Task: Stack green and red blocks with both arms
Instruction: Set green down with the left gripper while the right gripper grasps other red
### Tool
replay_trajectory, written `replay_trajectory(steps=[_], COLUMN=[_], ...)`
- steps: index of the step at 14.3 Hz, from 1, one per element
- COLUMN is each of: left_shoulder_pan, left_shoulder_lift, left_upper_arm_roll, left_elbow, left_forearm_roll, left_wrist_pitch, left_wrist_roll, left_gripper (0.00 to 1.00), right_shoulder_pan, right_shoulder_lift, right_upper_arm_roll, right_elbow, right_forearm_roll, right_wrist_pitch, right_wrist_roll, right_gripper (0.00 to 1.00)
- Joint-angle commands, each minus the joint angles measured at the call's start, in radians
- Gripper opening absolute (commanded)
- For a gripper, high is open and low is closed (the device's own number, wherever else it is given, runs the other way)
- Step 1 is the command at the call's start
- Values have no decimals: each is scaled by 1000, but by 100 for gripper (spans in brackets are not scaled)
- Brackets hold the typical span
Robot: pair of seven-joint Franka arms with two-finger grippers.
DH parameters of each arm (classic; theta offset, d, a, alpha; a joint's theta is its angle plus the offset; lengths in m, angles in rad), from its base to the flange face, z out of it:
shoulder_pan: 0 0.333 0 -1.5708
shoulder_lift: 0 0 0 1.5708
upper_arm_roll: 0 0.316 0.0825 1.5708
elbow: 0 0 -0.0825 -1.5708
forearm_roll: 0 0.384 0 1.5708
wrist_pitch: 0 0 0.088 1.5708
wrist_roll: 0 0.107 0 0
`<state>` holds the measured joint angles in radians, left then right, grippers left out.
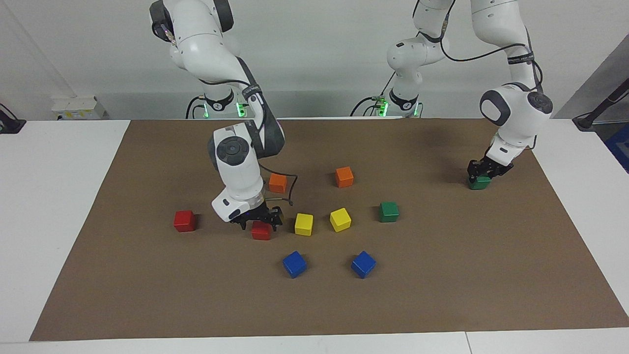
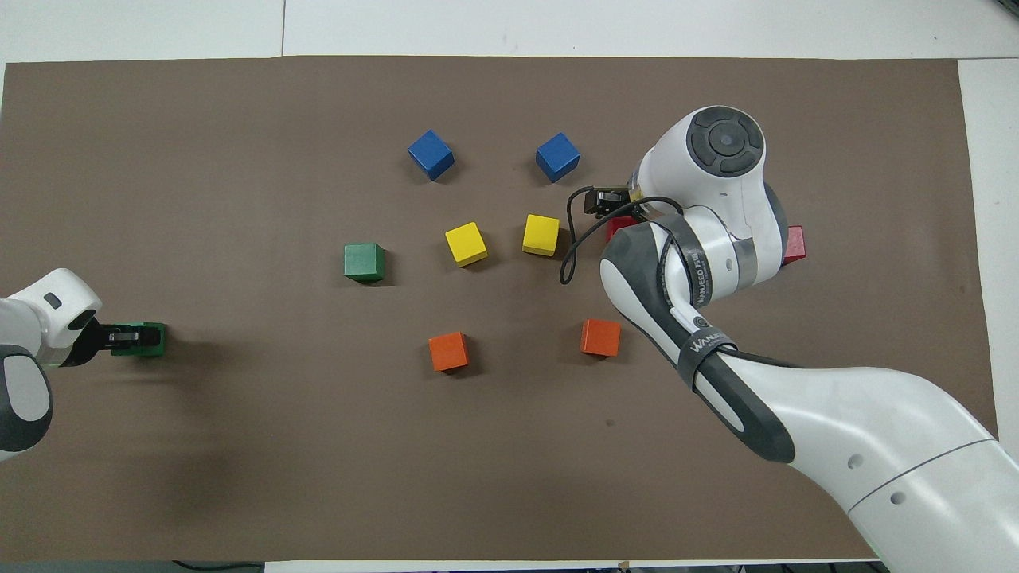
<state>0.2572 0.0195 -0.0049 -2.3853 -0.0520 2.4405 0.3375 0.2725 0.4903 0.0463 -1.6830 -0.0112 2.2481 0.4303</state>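
Observation:
The red block is beside the yellow cube. My right gripper will grab it by its opposite sides next, to stack it onto the other red block (image 2: 794, 244).
My right gripper (image 1: 259, 221) is low over a red block (image 1: 261, 230) that sits on the brown mat beside a yellow cube. Its fingers (image 1: 244, 224) stand apart on either side of the block; in the overhead view the arm hides most of this block (image 2: 617, 229). The second red block (image 1: 185, 221) (image 2: 794, 244) lies toward the right arm's end. My left gripper (image 1: 482, 172) (image 2: 127, 339) is down on a green block (image 1: 480, 183) (image 2: 151, 341) near the mat's edge at the left arm's end. The second green block (image 1: 388, 211) (image 2: 365, 262) lies free near the middle.
Two yellow cubes (image 1: 303, 224) (image 1: 340, 219), two orange cubes (image 1: 277, 183) (image 1: 344, 177) and two blue cubes (image 1: 294, 264) (image 1: 363, 264) lie around the mat's (image 1: 147, 295) middle. White table (image 1: 54, 196) surrounds the mat.

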Motion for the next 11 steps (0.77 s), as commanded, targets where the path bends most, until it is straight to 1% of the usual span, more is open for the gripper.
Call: replay_trajectory(steps=[1, 2, 3, 4, 6, 7, 8, 9, 10, 11], left_shoulder_pan=[17, 17, 16, 16, 13, 7, 2, 1, -2, -7], left_shoulder_lift=[5, 14, 14, 14, 17, 23, 23, 22, 22, 23], left_upper_arm_roll=[-10, -9, -9, -9, -9, -9, -10, -10, -10, -12], left_elbow=[-9, -8, -8, -5, 18, 49, 82, 134, 190, 254], left_forearm_roll=[7, 7, 7, 7, 9, 9, 9, 9, 11, 24], left_wrist_pitch=[14, 14, 14, 11, -20, -56, -101, -156, -217, -283], left_wrist_roll=[-17, -17, -15, -14, -3, 12, 32, 49, 52, 52], left_gripper=[0, 7, 57, 100, 100, 100, 100, 100, 100, 100], right_shoulder_pan=[-3, -1, -3, -3, -1, -1, 1, -4, -13, -21], right_shoulder_lift=[-10, -12, -12, -12, -13, -15, -16, -24, -39, -71], right_upper_arm_roll=[3, 3, 3, 3, 3, 3, 3, 1, 1, 0], right_elbow=[-50, -69, -76, -79, -87, -87, -78, -66, -40, -11], right_forearm_roll=[5, 7, 5, 5, 7, 5, 5, 5, -7, -9], right_wrist_pitch=[50, 68, 76, 76, 74, 67, 52, 13, -51, -136], right_wrist_roll=[19, 21, 19, 18, 19, 19, 21, 19, 9, -14], right_gripper=[100, 100, 95, 87, 62, 38, 12, 0, 0, 0])
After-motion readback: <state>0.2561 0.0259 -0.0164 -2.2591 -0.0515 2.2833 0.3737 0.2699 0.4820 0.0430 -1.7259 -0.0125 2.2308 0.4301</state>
